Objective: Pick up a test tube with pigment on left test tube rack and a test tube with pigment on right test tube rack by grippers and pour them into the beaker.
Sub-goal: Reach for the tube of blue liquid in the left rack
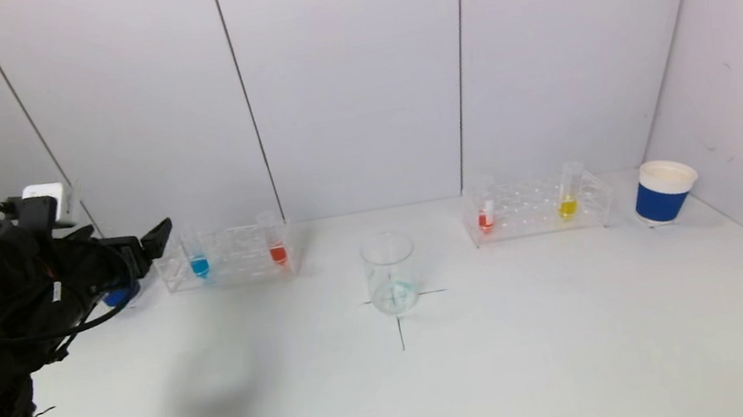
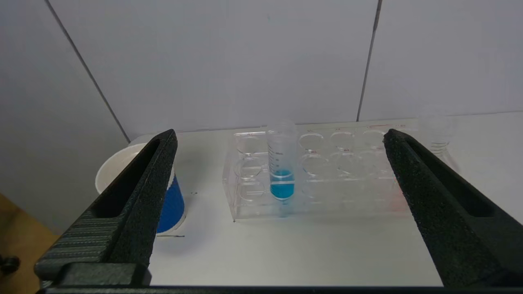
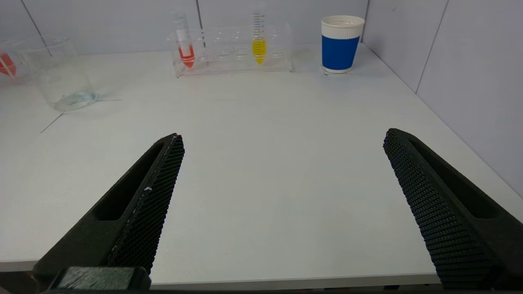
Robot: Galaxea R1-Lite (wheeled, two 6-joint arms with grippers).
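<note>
I should next pick up the blue tube with my left gripper by its upper end just under its rim [image 1: 189, 240] [image 2: 282, 140], because the rack's holes surround the blue tube's lower part.
The left rack [image 1: 238, 259] holds a blue-pigment tube [image 1: 199, 264] and a red-pigment tube [image 1: 278, 252]. My left gripper [image 1: 153, 243] hovers open just left of that rack. In the left wrist view the blue tube [image 2: 282, 183] stands centred ahead of the wide-open left gripper [image 2: 280, 132], still apart from it. The right rack [image 1: 529, 213] holds a red tube [image 1: 486, 216] and a yellow tube [image 1: 567, 203]. The glass beaker [image 1: 391, 274] stands between the racks on a cross mark. My right gripper [image 3: 282, 134] is open and empty over the table's near edge, far from its rack [image 3: 233, 53].
A blue paper cup [image 1: 664, 192] stands right of the right rack, by the side wall. Another blue cup [image 2: 171, 204] sits left of the left rack, partly behind my left arm. White wall panels close the back and the right side.
</note>
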